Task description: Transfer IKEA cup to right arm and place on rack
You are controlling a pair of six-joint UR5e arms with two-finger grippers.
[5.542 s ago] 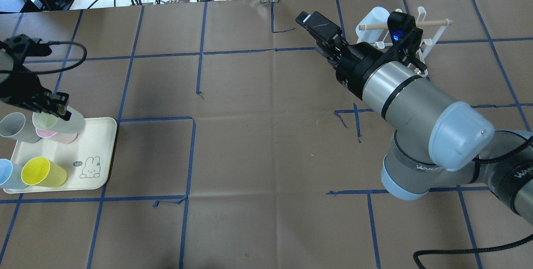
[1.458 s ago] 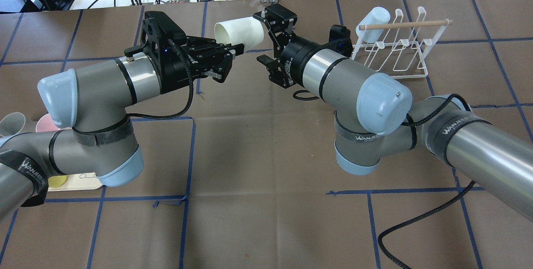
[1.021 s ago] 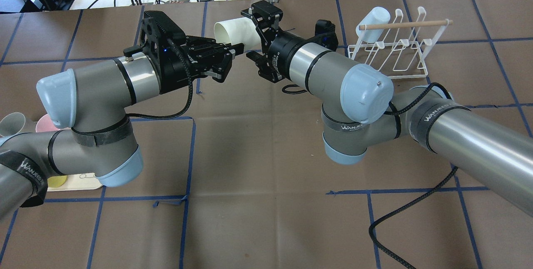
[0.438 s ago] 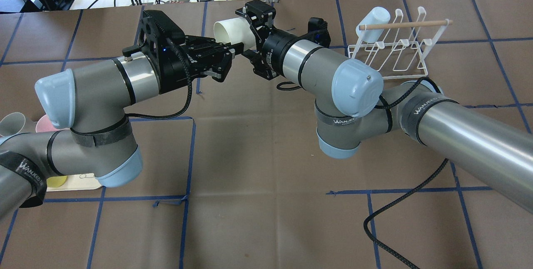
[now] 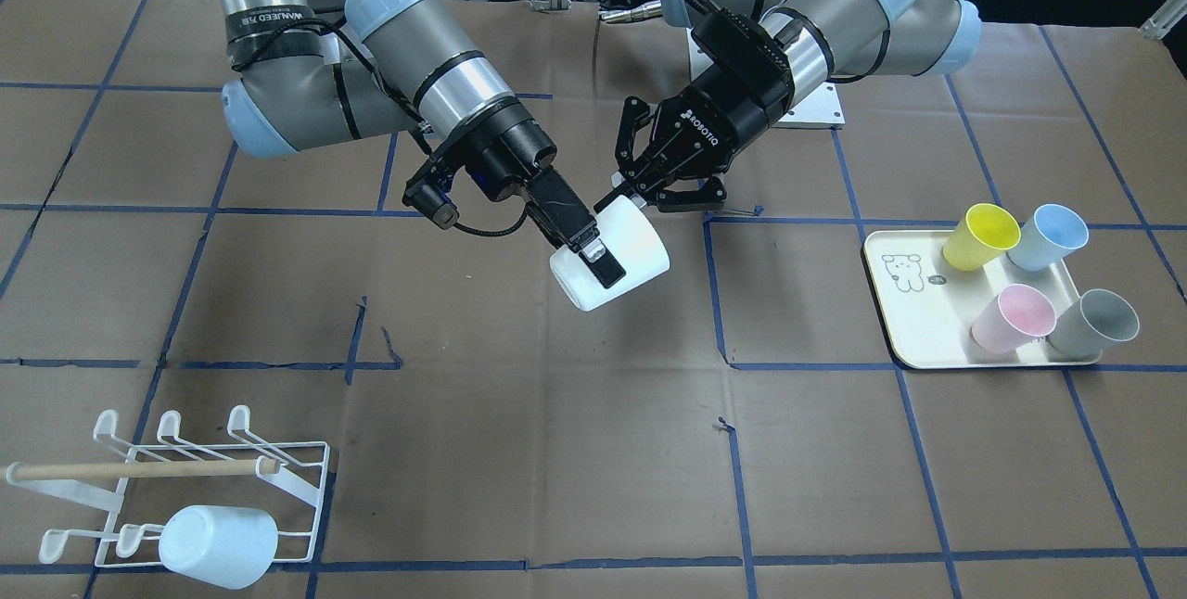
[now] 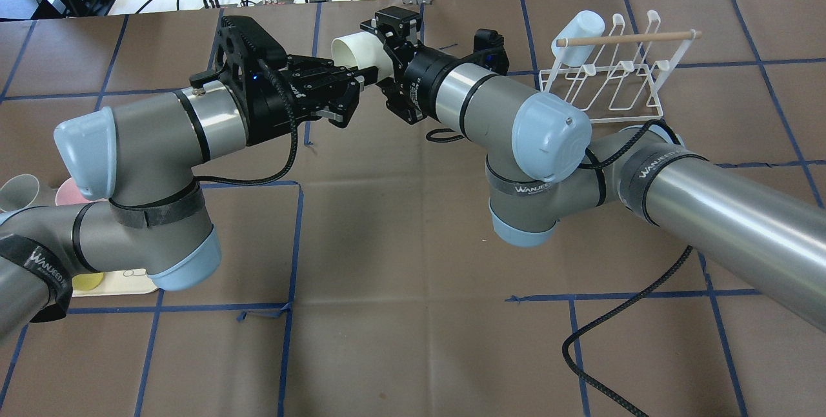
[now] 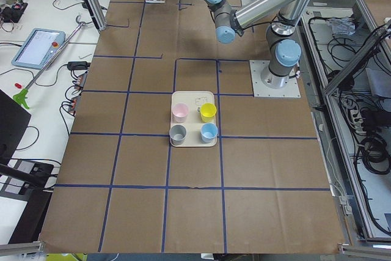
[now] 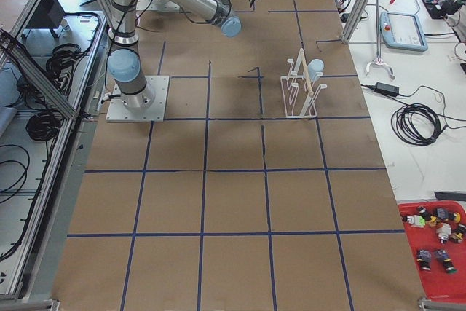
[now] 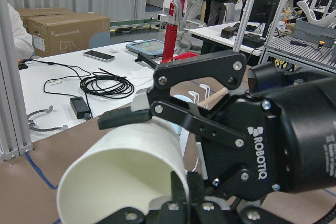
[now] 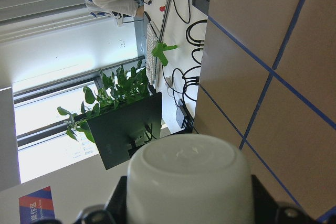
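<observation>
I need to let go of the cup with my left gripper next, as my right gripper already holds it by the side near its base (image 5: 579,278). The white cup's opening (image 5: 619,197) will then be free to slide onto the rack.
A white cup (image 5: 635,242) hangs on its side in the air over the table's middle. My left gripper (image 5: 623,197) is shut on its rim, one finger inside the mouth, as the left wrist view (image 9: 131,156) shows. My right gripper (image 5: 593,258) is shut on the cup, with its jaws on either side of the cup's base; one finger lies along the cup's wall. The right wrist view shows the cup's base (image 10: 189,177) low in the picture. In the overhead view the cup (image 6: 361,49) sits between the left gripper (image 6: 358,76) and the right gripper (image 6: 384,52). The white wire rack (image 5: 139,469) (image 6: 623,37) stands on the right arm's side.
A pale blue cup (image 5: 218,534) (image 6: 577,26) hangs on the rack's end. A cream tray (image 5: 913,325) on the left arm's side holds a yellow (image 5: 978,233), a blue (image 5: 1048,235), a pink (image 5: 1011,316) and a grey cup (image 5: 1094,321). The right arm's cable (image 6: 600,365) loops over the table.
The left arm carried the white cup from the tray to mid-table. The right arm swung away from the rack, slid its open jaws over the cup's base and then closed them on the cup.
</observation>
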